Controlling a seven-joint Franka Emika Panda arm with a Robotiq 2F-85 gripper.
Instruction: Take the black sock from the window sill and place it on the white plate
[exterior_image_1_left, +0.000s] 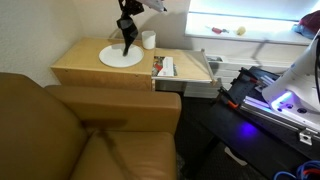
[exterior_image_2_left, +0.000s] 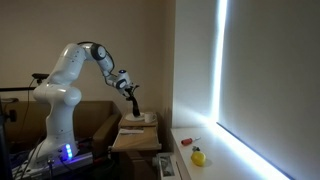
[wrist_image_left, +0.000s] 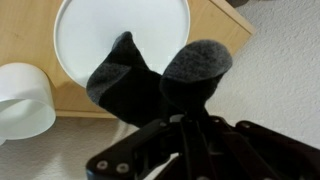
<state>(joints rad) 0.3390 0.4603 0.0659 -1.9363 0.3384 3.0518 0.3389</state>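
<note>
My gripper lowers the black sock toward the plate's middle and only then releases it, since my fingers are still high above the plate (wrist_image_left: 184, 38).
The black sock (wrist_image_left: 150, 80) hangs folded from my gripper (wrist_image_left: 180, 118), which is shut on it. In the wrist view both sock ends dangle over the white plate (wrist_image_left: 90, 30). In an exterior view the sock (exterior_image_1_left: 127, 40) hangs just above the plate (exterior_image_1_left: 120, 57) on the wooden tabletop, with my gripper (exterior_image_1_left: 126, 24) above it. It also shows far off in an exterior view (exterior_image_2_left: 134, 100). The window sill (exterior_image_1_left: 250, 32) lies bright at the upper right, and also shows in an exterior view (exterior_image_2_left: 215, 160).
A small white cup (exterior_image_1_left: 148, 40) stands beside the plate, and shows in the wrist view (wrist_image_left: 22, 100). A yellow lemon (exterior_image_2_left: 198, 156) and a small red item lie on the sill. A brown couch (exterior_image_1_left: 70, 130) sits in front. Small things lie in the table's open drawer (exterior_image_1_left: 164, 67).
</note>
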